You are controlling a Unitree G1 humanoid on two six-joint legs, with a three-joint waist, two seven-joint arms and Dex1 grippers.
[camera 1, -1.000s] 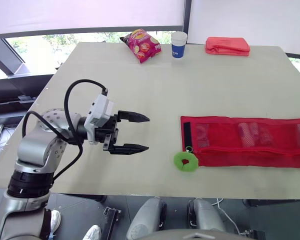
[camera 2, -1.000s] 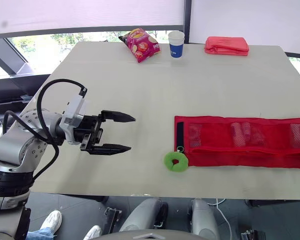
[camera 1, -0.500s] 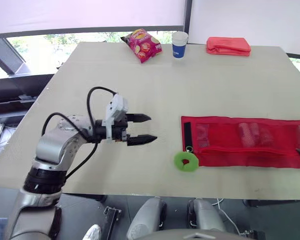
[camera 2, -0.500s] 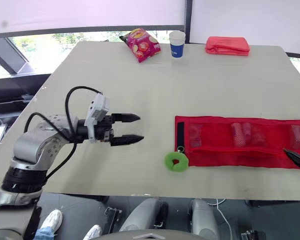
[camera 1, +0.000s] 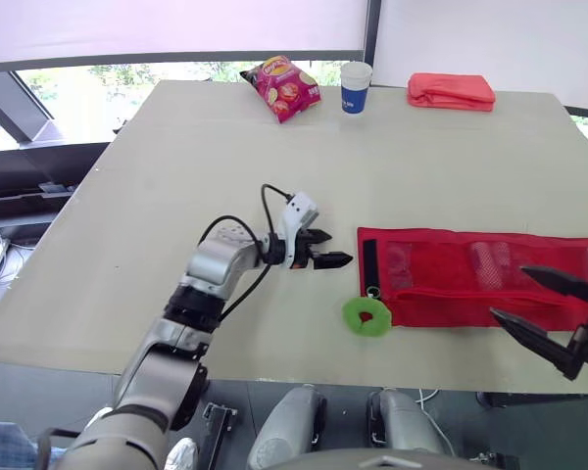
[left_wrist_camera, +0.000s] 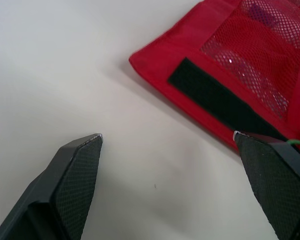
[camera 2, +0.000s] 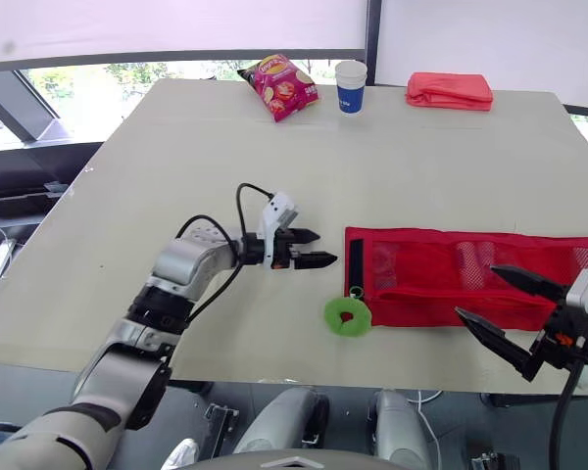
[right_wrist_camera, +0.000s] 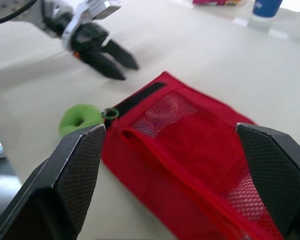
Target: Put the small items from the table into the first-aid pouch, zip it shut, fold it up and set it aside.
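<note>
My left gripper should next pinch the pouch by the hem corner beside the black strip, because the pouch lies flat and loose on the table with nothing holding that end.
The red mesh first-aid pouch (camera 1: 480, 279) lies flat and unfolded at the table's right front, with small items showing through its mesh. A black strip (camera 1: 368, 262) runs across its left end, and a green ring pull (camera 1: 366, 316) lies at its front left corner. My left gripper (camera 1: 329, 249) is open just left of that end, low over the table, with nothing between its fingers; the left wrist view has the pouch corner (left_wrist_camera: 230, 65) just ahead. My right gripper (camera 2: 475, 292) is open over the pouch's front right part, pointing left along the pouch (right_wrist_camera: 190, 135).
At the table's far edge lie a pink snack bag (camera 1: 282, 86), a white and blue cup (camera 1: 355, 86) and a folded red cloth (camera 1: 451, 90). Bare tabletop (camera 1: 176, 176) spreads to the left and behind the pouch. The table's front edge runs close below the pouch.
My left gripper has reached right, from the table's left front to the pouch's left end. The right gripper has come into view from the right, over the pouch.
</note>
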